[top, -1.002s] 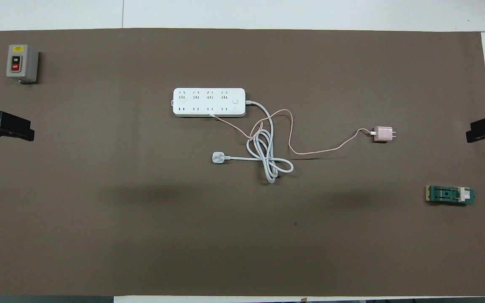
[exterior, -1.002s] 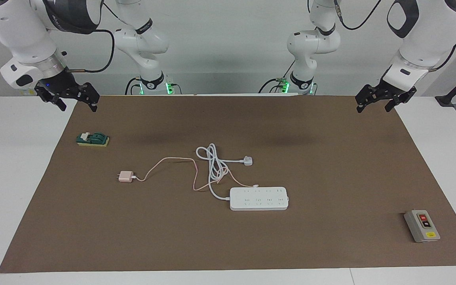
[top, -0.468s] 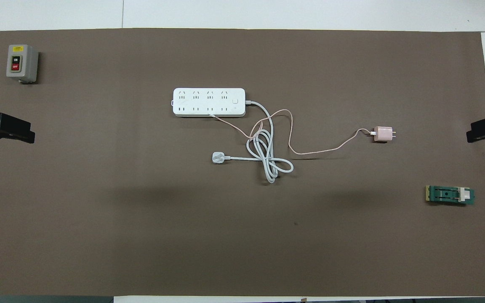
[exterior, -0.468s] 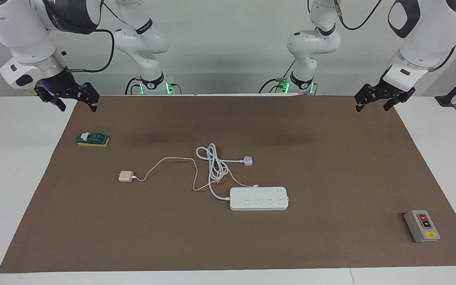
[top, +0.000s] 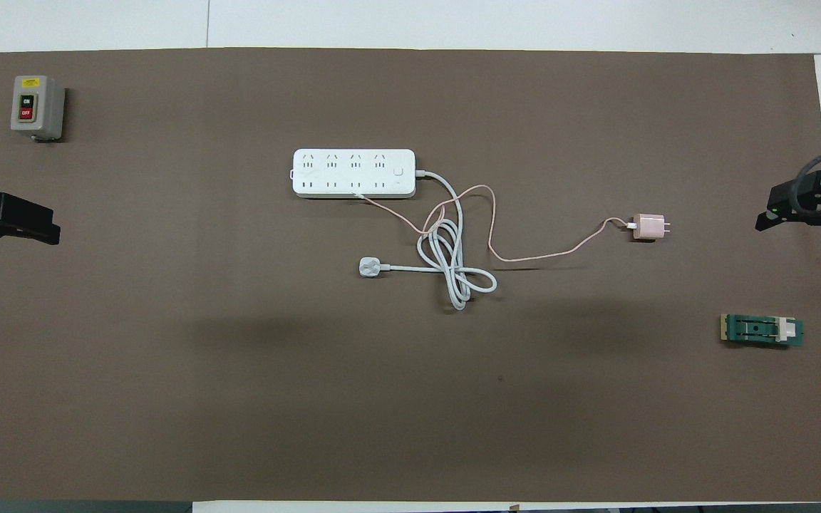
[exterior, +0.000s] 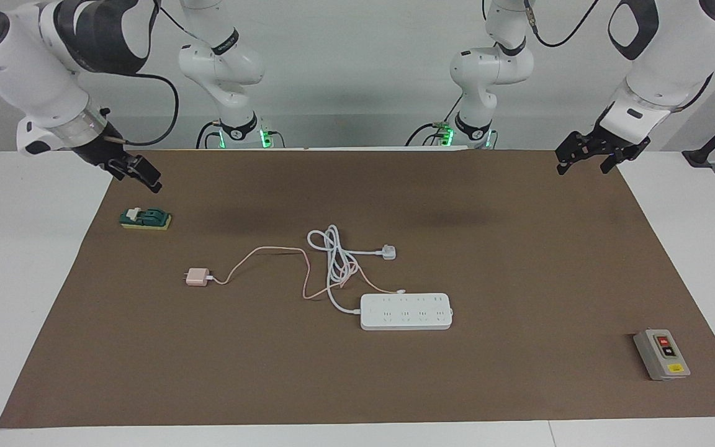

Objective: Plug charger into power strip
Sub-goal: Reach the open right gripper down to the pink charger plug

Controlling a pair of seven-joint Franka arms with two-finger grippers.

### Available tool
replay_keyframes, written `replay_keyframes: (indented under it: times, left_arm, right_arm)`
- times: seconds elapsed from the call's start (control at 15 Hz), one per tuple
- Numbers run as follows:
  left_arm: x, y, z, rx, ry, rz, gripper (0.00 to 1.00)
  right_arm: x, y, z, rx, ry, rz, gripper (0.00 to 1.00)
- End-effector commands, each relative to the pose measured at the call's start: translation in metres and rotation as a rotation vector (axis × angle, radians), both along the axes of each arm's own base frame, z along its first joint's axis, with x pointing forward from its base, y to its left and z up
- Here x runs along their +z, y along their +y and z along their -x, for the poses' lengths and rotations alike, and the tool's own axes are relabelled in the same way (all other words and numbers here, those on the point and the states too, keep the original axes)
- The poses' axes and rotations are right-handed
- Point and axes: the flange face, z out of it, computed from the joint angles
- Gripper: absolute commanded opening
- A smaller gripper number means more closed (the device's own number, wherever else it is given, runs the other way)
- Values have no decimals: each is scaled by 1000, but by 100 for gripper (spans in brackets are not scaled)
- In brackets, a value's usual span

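Note:
I need to grab the charger [exterior: 196, 277] next with my right gripper by its flat facing sides, because metal prongs stick out of one end of the charger and the cable comes out of the other.
The pale pink charger [exterior: 196, 277] lies on the brown mat toward the right arm's end, also in the overhead view [top: 648, 227]. Its thin pink cable loops to the white power strip [exterior: 406, 311], which lies flat mid-table [top: 353, 173], sockets up. My right gripper [exterior: 140, 175] is open and empty, raised over the mat's edge at its own end [top: 795, 242], well apart from the charger. My left gripper [exterior: 583, 166] is open and empty, waiting raised over the mat's edge at the left arm's end [top: 4, 222].
The strip's thick white cord coils nearer the robots and ends in a white three-pin plug [exterior: 388, 252]. A green knife switch [exterior: 145, 218] lies below the right gripper. A grey box with red and black buttons [exterior: 661, 354] stands at the left arm's end.
My right gripper has turned at the wrist and moved a little inward over the mat's edge. The left gripper has barely shifted. Charger and strip have not moved.

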Motion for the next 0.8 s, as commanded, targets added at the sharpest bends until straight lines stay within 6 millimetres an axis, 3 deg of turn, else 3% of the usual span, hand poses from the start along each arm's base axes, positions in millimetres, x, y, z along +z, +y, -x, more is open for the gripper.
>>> replay_keyframes:
  times: [0.0, 0.33, 0.47, 0.74]
  left_arm:
    - [1, -5, 10, 3, 10, 8, 100]
    - [2, 0, 10, 14, 9, 8, 100]
    - [2, 2, 10, 15, 4, 9, 100]
    - [2, 3, 10, 17, 7, 8, 100]
  right_arm:
    - [-42, -17, -17, -234, 67, -84, 100]
    - [-112, -42, -25, -573, 177, -226, 100]
    - [-155, -61, -29, -654, 252, -287, 100]
    - [-200, -63, -41, -783, 349, -326, 100]
